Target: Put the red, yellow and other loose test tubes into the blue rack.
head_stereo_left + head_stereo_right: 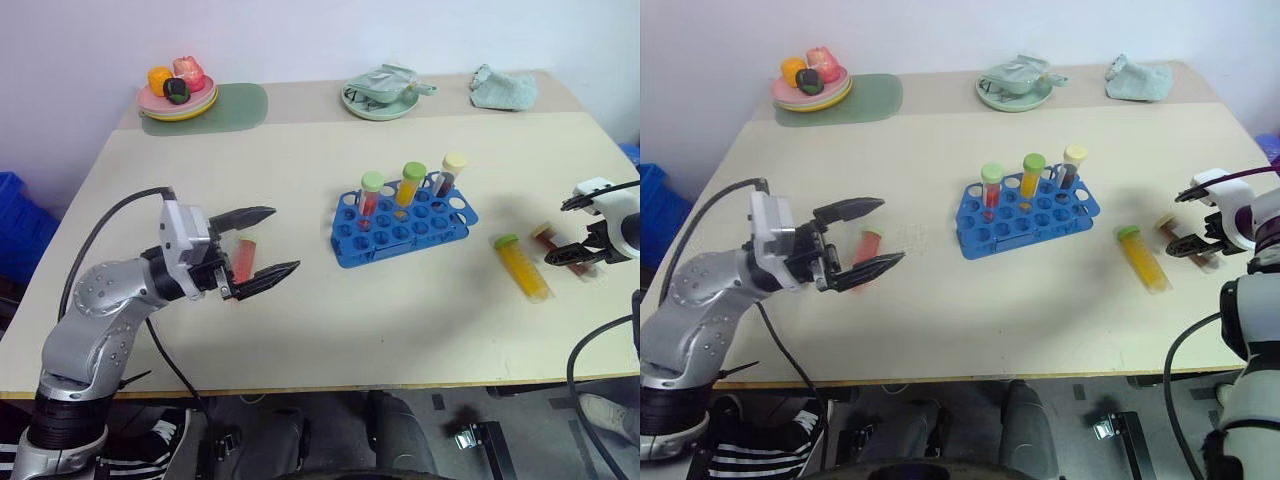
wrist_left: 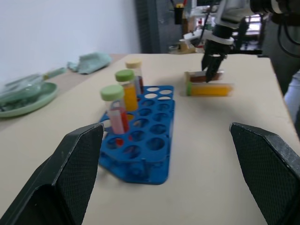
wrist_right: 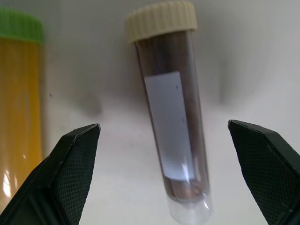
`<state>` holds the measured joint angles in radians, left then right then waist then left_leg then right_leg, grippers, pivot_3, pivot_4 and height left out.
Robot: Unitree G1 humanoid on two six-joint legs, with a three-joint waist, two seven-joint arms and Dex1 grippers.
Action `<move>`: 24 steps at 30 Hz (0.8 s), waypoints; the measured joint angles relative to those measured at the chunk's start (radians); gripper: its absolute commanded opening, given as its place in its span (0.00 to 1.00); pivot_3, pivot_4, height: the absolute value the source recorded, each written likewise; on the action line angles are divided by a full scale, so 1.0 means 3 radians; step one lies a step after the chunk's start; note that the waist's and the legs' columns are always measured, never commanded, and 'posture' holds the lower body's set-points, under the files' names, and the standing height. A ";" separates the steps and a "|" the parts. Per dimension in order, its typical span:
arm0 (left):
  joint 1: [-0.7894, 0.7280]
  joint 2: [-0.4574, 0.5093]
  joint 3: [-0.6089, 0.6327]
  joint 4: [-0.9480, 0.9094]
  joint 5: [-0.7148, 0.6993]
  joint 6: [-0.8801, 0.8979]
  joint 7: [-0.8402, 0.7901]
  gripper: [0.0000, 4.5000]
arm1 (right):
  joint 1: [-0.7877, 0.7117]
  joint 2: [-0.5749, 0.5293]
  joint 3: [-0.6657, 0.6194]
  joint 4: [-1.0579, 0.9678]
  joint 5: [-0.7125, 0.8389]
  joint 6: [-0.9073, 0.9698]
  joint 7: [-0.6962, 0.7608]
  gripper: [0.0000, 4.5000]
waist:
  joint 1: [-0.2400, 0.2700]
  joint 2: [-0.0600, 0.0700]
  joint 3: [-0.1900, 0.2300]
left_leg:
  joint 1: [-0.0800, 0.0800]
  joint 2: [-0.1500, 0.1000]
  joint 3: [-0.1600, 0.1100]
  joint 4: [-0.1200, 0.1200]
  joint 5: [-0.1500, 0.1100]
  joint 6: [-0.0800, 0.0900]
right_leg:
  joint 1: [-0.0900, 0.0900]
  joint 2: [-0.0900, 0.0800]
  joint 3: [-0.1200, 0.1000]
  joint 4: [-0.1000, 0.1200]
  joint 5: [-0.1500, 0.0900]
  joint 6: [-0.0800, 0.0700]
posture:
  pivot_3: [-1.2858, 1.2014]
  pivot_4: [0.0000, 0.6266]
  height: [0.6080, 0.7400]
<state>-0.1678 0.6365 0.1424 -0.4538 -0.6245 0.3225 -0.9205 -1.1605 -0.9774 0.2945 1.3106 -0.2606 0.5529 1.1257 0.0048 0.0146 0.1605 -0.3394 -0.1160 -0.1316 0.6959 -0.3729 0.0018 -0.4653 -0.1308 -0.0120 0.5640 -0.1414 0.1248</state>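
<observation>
My right gripper should close on the tube now, because my fingers are beside the dark brown tube [image 3: 172,117], close over the table.
The blue rack [image 1: 405,228] stands mid-table with three capped tubes upright in its back row. A loose red tube [image 1: 243,257] lies on the table to the rack's left; in the head views it shows between the fingers of my open left gripper [image 1: 284,240], which hovers level and points toward the rack [image 2: 140,140]. To the rack's right lie a yellow tube with a green cap [image 1: 523,267] and a dark brown tube with a pale cap [image 3: 171,131]. My right gripper [image 3: 163,124] points down over the dark tube, open, one finger on each side of it, apart from it.
At the back of the table are a plate of toy fruit [image 1: 177,88] on a green mat, a green plate holding a cloth [image 1: 383,93] and a crumpled cloth [image 1: 505,88]. A blue bin [image 1: 15,225] stands off the table's left side.
</observation>
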 measured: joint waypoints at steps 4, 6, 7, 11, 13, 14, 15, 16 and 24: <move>0.0055 0.0001 0.0000 -0.0008 -0.0017 0.0007 0.0007 1.00 | 0.0001 0.0048 -0.0039 0.0015 -0.0002 0.0020 0.0021 0.80 | 0.0004 0.0000 0.0000 | 0.0000 0.0000 0.0000 0.0000 0.0000 0.0000 | 0.0000 0.0000 0.0000 0.0000 0.0000 0.0000 | 0.52 0.24 1.00; 0.0055 0.0003 0.0000 -0.0031 -0.0039 0.0011 0.0020 1.00 | 0.0001 0.0052 -0.0055 0.0016 -0.0009 0.0024 0.0006 0.57 | 0.0005 0.0000 0.0000 | 0.0000 0.0000 0.0000 0.0000 0.0000 0.0000 | 0.0000 0.0000 0.0000 0.0000 0.0000 0.0000 | 0.52 0.24 1.00; 0.0055 0.0006 0.0000 -0.0054 -0.0050 0.0012 0.0026 1.00 | 0.0001 0.0049 -0.0070 0.0016 -0.0022 0.0023 -0.0003 0.49 | 0.0004 -0.0001 -0.0001 | 0.0000 0.0001 -0.0001 0.0000 0.0000 0.0000 | 0.0001 0.0001 0.0000 0.0000 0.0000 0.0000 | 0.52 0.24 1.00; 0.0055 0.0023 0.0000 -0.0076 -0.0062 0.0013 0.0030 1.00 | 0.0004 0.0045 -0.0088 0.0014 -0.0045 -0.0007 -0.0015 0.18 | -0.0009 -0.0001 -0.0001 | 0.0002 0.0004 0.0000 0.0000 0.0000 -0.0001 | 0.0002 0.0005 0.0001 0.0000 0.0000 0.0000 | 0.52 0.24 1.00; 0.0053 0.0023 0.0000 -0.0076 -0.0062 0.0013 0.0030 1.00 | 0.0004 0.0045 -0.0089 0.0013 -0.0066 -0.0029 -0.0017 0.18 | -0.0010 -0.0001 -0.0001 | 0.0002 0.0004 0.0001 0.0000 0.0000 -0.0001 | 0.0002 0.0005 0.0001 0.0000 0.0000 -0.0001 | 0.52 0.24 1.00; 0.0051 0.0023 0.0000 -0.0076 -0.0062 0.0013 0.0031 1.00 | 0.0004 0.0044 -0.0089 0.0013 -0.0075 -0.0045 -0.0018 0.18 | -0.0009 -0.0001 -0.0001 | 0.0002 0.0004 0.0001 0.0000 0.0000 -0.0001 | 0.0002 0.0005 0.0001 -0.0001 0.0000 -0.0001 | 0.52 0.24 1.00; 0.0050 0.0023 0.0000 -0.0076 -0.0061 0.0013 0.0031 1.00 | 0.0004 0.0044 -0.0090 0.0013 -0.0087 -0.0063 -0.0009 0.18 | -0.0009 -0.0001 -0.0001 | 0.0002 0.0004 0.0001 0.0000 0.0000 -0.0001 | 0.0002 0.0005 0.0001 -0.0001 0.0000 -0.0001 | 0.52 0.24 1.00; 0.0046 0.0023 0.0000 -0.0076 -0.0061 0.0013 0.0031 1.00 | 0.0004 0.0043 -0.0091 0.0011 -0.0096 -0.0071 0.0001 0.18 | -0.0009 -0.0001 -0.0001 | 0.0002 0.0004 0.0001 0.0000 0.0000 -0.0001 | 0.0002 0.0005 0.0002 -0.0001 0.0000 -0.0001 | 0.52 0.24 1.00; -0.0047 0.0010 -0.0016 0.0033 -0.0048 -0.0020 0.0013 1.00 | 0.0116 -0.0228 -0.0377 -0.0422 0.0115 -0.0215 0.0258 0.18 | 0.0011 0.0006 0.0002 | -0.0001 0.0003 0.0004 0.0000 0.0000 -0.0001 | -0.0002 0.0005 0.0005 0.0000 0.0001 -0.0001 | 0.52 0.24 1.00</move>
<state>-0.1818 0.6394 0.1376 -0.4439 -0.6390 0.3165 -0.9166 -1.1257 -1.0458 0.1813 1.1841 -0.2262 0.4884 1.2032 0.0080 0.0163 0.1610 -0.3398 -0.1151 -0.1303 0.6961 -0.3730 0.0017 -0.4660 -0.1293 -0.0106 0.5640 -0.1412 0.1246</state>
